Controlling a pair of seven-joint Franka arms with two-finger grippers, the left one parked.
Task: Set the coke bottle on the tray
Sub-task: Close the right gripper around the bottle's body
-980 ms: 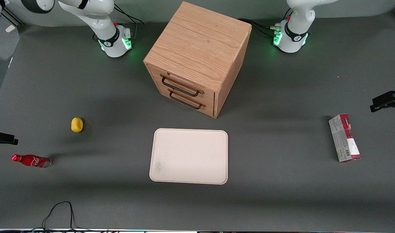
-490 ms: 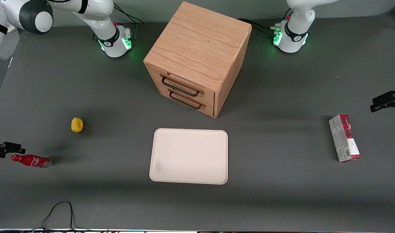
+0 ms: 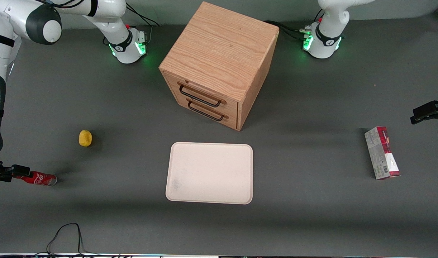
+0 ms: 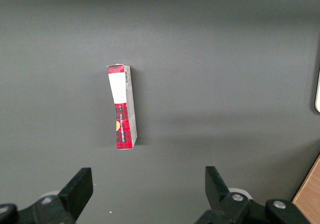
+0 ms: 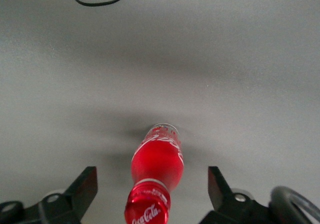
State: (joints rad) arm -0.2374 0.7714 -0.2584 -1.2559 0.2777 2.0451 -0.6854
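Observation:
The coke bottle will go on the cream tray (image 3: 210,173), so my gripper will grab it by its red labelled body (image 3: 36,177) next.
The coke bottle (image 3: 38,178) lies on its side on the grey table toward the working arm's end, with its silvery base pointing toward the tray. The cream tray (image 3: 210,173) lies flat mid-table in front of the wooden drawer cabinet, with nothing on it. My gripper (image 3: 10,172) is low over the bottle's cap end and hides the cap in the front view. In the right wrist view the gripper (image 5: 151,178) is open, and the bottle (image 5: 156,166) lies between the two fingers without touching either.
A small yellow object (image 3: 85,138) lies farther from the camera than the bottle. The wooden drawer cabinet (image 3: 219,64) stands mid-table. A red-and-grey carton (image 3: 381,152) lies toward the parked arm's end and also shows in the left wrist view (image 4: 122,106). A black cable (image 3: 65,236) loops at the table's near edge.
The working arm has come down and nearer to the camera. My gripper has moved from beside the bottle's cap to over it. The bottle has not moved.

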